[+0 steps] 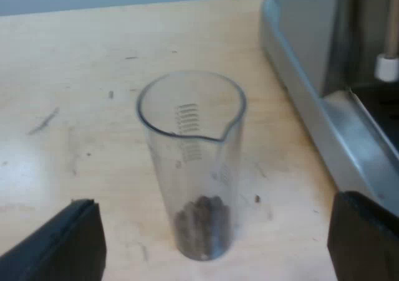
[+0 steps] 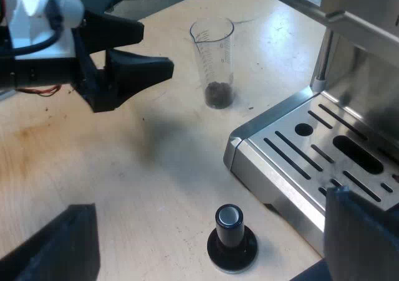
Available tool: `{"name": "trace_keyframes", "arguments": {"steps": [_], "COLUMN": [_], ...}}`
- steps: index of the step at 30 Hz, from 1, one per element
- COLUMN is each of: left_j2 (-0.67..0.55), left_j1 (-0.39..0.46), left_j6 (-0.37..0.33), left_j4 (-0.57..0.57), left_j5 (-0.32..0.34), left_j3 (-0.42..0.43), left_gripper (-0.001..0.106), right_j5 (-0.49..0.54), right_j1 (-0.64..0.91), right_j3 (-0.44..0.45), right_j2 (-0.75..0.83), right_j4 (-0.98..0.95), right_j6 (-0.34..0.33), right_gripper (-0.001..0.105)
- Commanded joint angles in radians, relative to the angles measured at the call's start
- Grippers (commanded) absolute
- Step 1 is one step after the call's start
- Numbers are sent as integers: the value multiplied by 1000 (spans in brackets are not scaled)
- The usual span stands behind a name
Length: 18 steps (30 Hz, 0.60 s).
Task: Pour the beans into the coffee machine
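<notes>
My left gripper should grab the measuring glass by its tapered body (image 1: 196, 178). This keeps the clear measuring glass's spout (image 1: 224, 137) free to pour the beans.
A clear measuring glass (image 1: 192, 156) stands upright on the wooden table, with a small heap of coffee beans (image 1: 201, 222) in its bottom. My left gripper (image 1: 215, 209) is open, its fingers (image 1: 62, 243) wide apart on either side of the glass base and short of it, touching nothing. From the right wrist view, the left gripper (image 2: 156, 47) points at the measuring glass (image 2: 214, 63) from a short distance. My right gripper (image 2: 209, 209) hangs open above the table, over a tamper (image 2: 231, 230) with a black knob.
The espresso machine (image 1: 318, 69) stands close beside the glass. Its slotted metal drip tray (image 2: 293, 150) lies to the right of the glass and the tamper. Bare wooden table (image 2: 124, 169) spreads under the left arm.
</notes>
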<state>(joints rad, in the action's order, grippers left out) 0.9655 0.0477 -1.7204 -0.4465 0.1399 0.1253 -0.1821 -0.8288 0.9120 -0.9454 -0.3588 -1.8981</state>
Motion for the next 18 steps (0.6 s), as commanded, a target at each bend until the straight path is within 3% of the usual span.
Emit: {"name": "trace_keyframes", "arguments": {"steps": [1,12,18], "left_j2": [43,327,433], "left_j1": [1,1,1], "left_j6": [-10,-10,-10], "left_j4": [-81,-337,-345], "left_j5": [-18,-18,-16], "left_j3": [0,35,96], "left_gripper": [87,87,87], "right_j5": [0,0,0], "right_j1": [-2,-2,-2], "right_j3": [7,7,7], "right_j2": [4,4,4], "right_j4": [12,12,12], "right_j6": [-6,-6,-6], "right_gripper": [79,79,79]}}
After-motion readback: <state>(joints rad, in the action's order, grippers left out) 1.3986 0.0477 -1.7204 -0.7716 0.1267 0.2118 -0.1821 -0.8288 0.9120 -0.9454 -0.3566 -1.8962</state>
